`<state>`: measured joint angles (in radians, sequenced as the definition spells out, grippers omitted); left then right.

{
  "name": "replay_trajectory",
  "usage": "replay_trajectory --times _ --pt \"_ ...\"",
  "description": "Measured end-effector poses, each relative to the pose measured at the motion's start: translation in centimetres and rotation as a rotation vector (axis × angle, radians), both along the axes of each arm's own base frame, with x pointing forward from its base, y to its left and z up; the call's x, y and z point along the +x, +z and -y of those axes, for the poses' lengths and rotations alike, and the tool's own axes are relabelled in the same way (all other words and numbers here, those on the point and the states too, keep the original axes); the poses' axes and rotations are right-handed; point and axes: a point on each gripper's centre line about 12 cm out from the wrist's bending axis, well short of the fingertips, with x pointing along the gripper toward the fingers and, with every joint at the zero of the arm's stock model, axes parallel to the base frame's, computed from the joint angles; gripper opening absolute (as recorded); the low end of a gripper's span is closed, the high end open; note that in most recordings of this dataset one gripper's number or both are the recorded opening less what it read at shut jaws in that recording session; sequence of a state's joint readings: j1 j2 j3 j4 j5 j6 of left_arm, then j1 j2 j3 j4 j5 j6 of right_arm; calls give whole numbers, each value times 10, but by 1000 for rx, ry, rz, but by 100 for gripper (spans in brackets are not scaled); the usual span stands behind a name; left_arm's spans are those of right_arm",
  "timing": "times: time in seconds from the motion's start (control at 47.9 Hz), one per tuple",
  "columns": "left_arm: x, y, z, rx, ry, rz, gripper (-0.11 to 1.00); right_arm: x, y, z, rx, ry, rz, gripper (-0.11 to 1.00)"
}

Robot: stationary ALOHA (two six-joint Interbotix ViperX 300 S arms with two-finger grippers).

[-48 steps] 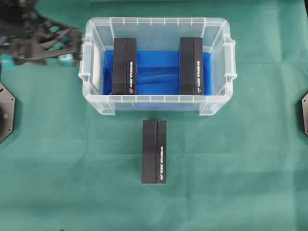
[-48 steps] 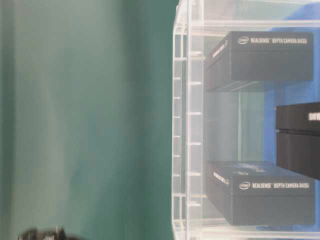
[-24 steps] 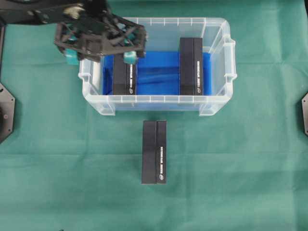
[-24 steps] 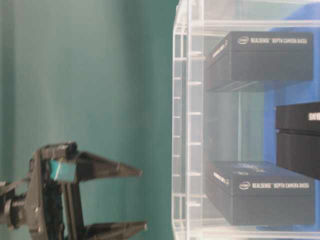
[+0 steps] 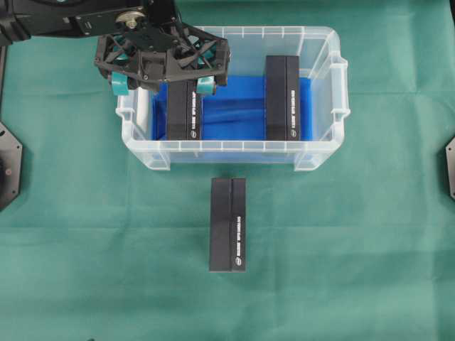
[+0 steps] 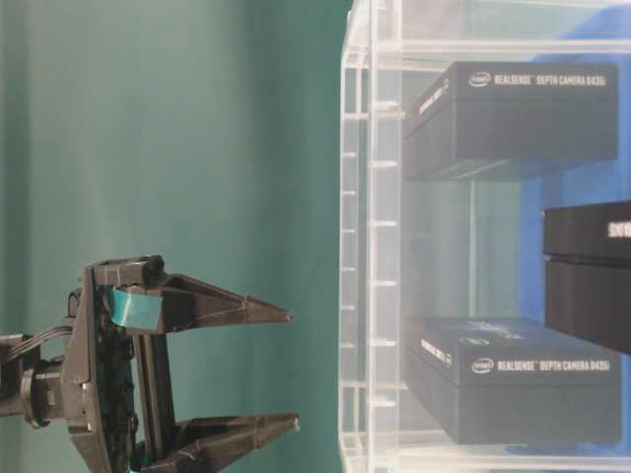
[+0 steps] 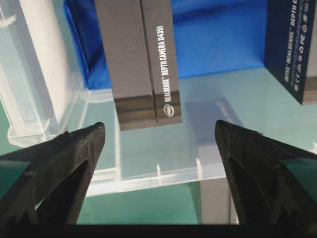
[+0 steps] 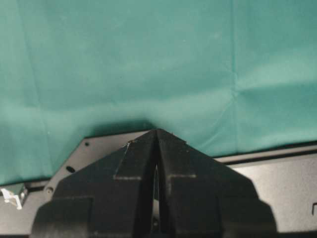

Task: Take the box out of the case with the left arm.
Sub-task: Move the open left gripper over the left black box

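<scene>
The black box is long from end to end but narrow across, so my left gripper will grab it by its two long sides next.
The clear case (image 5: 146, 148) with its blue floor holds two black boxes standing on their long narrow sides: one at the left (image 5: 185, 110) and one at the right (image 5: 282, 98). My left gripper (image 5: 163, 84) hovers above the left end of the case, open wide, its teal pads (image 5: 119, 84) straddling the left box from above. In the left wrist view the left gripper (image 7: 158, 126) has nothing between its fingers, and the left box (image 7: 133, 59) lies below it. Seen from table level, the left gripper (image 6: 293, 370) stays clear above the case rim (image 6: 370, 246). My right gripper (image 8: 157, 131) is shut and empty.
A third black box (image 5: 228, 224) lies on the green cloth in front of the case. Black base plates sit at the left edge (image 5: 8, 167) and the right edge (image 5: 449, 167) of the cloth. The right gripper hangs over its own black plate (image 8: 277, 193).
The left arm has swung in from the left of the case to above its left end, over the left box. Its jaws stayed open. The boxes have not moved.
</scene>
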<state>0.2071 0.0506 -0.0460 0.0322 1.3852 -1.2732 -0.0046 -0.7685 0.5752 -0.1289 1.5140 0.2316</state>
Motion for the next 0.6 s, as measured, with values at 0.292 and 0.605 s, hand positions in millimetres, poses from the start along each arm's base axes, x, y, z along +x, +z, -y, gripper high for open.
replay_trajectory --times 0.292,0.605 --pt "-2 -5 1 -5 0 -16 91 0 0 0 0 0 3 0" --pt "-2 -8 0 -3 0 -14 91 0 0 0 0 0 0 0"
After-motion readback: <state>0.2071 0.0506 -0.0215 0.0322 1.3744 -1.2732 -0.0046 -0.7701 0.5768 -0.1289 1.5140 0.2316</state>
